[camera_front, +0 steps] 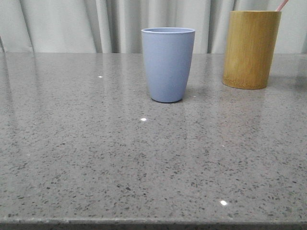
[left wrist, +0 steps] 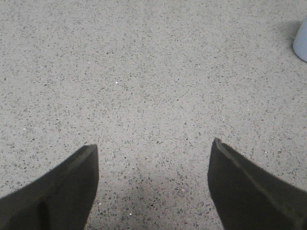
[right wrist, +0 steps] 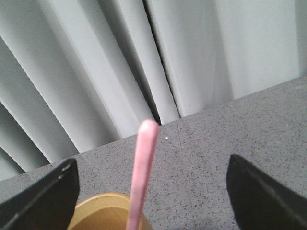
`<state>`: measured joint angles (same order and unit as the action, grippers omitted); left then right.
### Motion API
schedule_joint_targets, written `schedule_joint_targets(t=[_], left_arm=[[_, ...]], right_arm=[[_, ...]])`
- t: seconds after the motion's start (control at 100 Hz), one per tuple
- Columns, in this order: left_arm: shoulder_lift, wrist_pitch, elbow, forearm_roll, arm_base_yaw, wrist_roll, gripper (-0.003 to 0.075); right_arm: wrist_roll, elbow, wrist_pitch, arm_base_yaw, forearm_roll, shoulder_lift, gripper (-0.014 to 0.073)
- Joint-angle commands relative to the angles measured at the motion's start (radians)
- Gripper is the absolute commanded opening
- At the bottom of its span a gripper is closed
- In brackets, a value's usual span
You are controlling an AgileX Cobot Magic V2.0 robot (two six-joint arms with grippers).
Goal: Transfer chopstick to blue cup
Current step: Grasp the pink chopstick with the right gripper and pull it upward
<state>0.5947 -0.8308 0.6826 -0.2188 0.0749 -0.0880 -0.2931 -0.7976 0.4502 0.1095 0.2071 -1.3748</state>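
My fingers are on both sides of the chopstick's upper end, above the bamboo cylinder, so my right gripper will close. Closing now would hold the pink chopstick [right wrist: 142, 172].
The blue cup [camera_front: 168, 63] stands upright mid-table; its edge [left wrist: 301, 42] shows in the left wrist view. A pale pink chopstick [right wrist: 142, 172] stands in the yellow-brown bamboo cylinder [camera_front: 251, 49], its tip [camera_front: 282, 5] poking out at the top of the front view. My right gripper [right wrist: 152, 165] hangs open above the cylinder [right wrist: 103, 212], with the chopstick's end between its spread fingers and touching neither. Over bare countertop to the left of the cup, my left gripper [left wrist: 154, 147] is open and empty. Neither gripper appears in the front view.
The grey speckled countertop [camera_front: 96, 143] runs to a front edge at the bottom of the front view. Pale curtains [camera_front: 72, 24] hang behind the table's far edge.
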Motion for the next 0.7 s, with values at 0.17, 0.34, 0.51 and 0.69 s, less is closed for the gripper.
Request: schedule_joint_targets(t=[0.17,0.34,0.51,0.69], left_arm=[[0.001,0.062,0.026,-0.017,-0.004,0.0,0.0474],[0.001,0.062,0.026,-0.017,-0.004,0.0,0.0474],[0.001,0.062,0.026,-0.017,-0.004,0.0,0.0474],[0.001,0.062,0.026,-0.017,-0.004,0.0,0.0474]], right_arm=[[-0.004,-0.031,0.095,0.003,-0.006,0.024,0.0463],[-0.004,-0.031,0.091,0.005,-0.006,0.024,0.0334],[-0.004,-0.031,0.093,0.02,-0.012,0.024,0.026],[-0.004,-0.031,0.094,0.022,-0.018,0.024,0.0255]])
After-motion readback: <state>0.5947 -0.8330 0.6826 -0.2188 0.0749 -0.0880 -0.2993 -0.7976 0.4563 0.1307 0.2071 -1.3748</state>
